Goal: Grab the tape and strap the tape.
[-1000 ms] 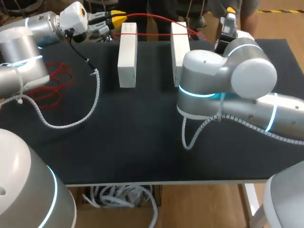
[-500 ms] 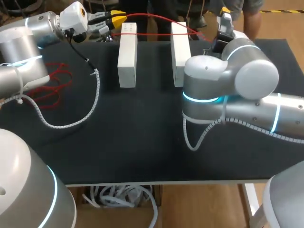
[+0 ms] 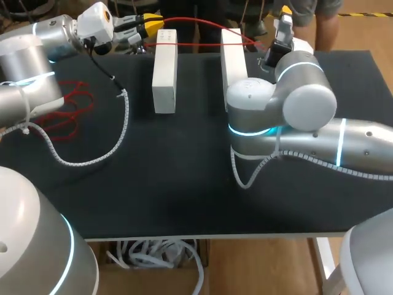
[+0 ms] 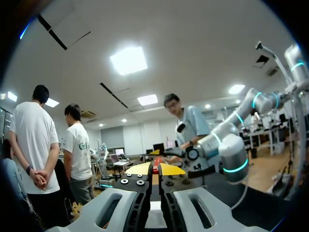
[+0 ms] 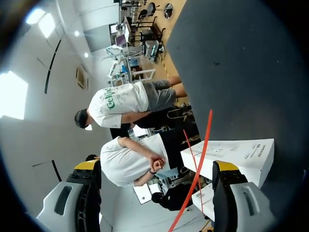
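Next, my right gripper takes hold of the red tape by its loose end [image 3: 255, 43] [image 5: 208, 126], to strap the tape over the white blocks.
A thin red tape [image 3: 199, 23] stretches over the far ends of two upright white blocks [image 3: 164, 70] [image 3: 234, 58]. At the far left, my left gripper [image 3: 153, 23] is shut on the tape's end. The left wrist view shows the red strip pinched between the yellow tips of that gripper [image 4: 155, 168]. My right gripper [image 3: 284, 15] is beyond the right block at the table's far edge. It [image 5: 157, 168] stands open with the red tape [image 5: 199, 159] running between its fingers, close to one finger and untouched by the other. A white block [image 5: 231, 153] lies just ahead of it.
Loose red tape [image 3: 69, 109] lies coiled at the left of the black table [image 3: 172, 184]. White spiral cable [image 3: 92, 161] from my left arm trails across the mat. A second cable loop [image 3: 244, 179] hangs under my right arm.
My right arm has swung left and farther back, bringing its gripper nearer the tape behind the right block. The left arm and tape have stayed put.
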### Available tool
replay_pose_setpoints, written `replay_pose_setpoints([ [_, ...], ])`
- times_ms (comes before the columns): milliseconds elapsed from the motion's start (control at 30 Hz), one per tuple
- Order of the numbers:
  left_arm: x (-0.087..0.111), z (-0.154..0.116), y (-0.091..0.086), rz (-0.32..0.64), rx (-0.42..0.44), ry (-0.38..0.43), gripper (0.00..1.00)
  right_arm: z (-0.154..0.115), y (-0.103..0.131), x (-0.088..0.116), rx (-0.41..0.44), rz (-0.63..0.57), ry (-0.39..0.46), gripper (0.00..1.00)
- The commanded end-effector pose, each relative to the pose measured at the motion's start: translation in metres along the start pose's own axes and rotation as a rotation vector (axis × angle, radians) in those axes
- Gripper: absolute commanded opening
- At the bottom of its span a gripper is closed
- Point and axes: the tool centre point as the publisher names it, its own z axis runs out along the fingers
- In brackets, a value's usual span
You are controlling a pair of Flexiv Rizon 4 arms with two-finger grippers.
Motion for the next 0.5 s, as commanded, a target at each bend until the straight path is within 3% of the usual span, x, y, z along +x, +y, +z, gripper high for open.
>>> replay_pose_setpoints([
  [33, 0.001, 0.000, 0.000, 0.001, 0.000, -0.003, 0.00, -0.010, 0.007, 0.010, 0.011, -0.007, -0.025, 0.98],
  [200, 0.001, 0.000, 0.000, 0.001, 0.000, -0.003, 0.00, -0.015, 0.014, 0.019, 0.027, -0.003, -0.003, 0.92],
  [267, 0.001, 0.000, 0.000, 0.001, 0.000, -0.003, 0.00, -0.015, 0.016, 0.024, 0.029, 0.002, 0.010, 0.85],
  [500, 0.001, 0.000, 0.000, 0.001, 0.000, -0.003, 0.00, -0.015, 0.017, 0.032, 0.034, 0.005, 0.018, 0.84],
])
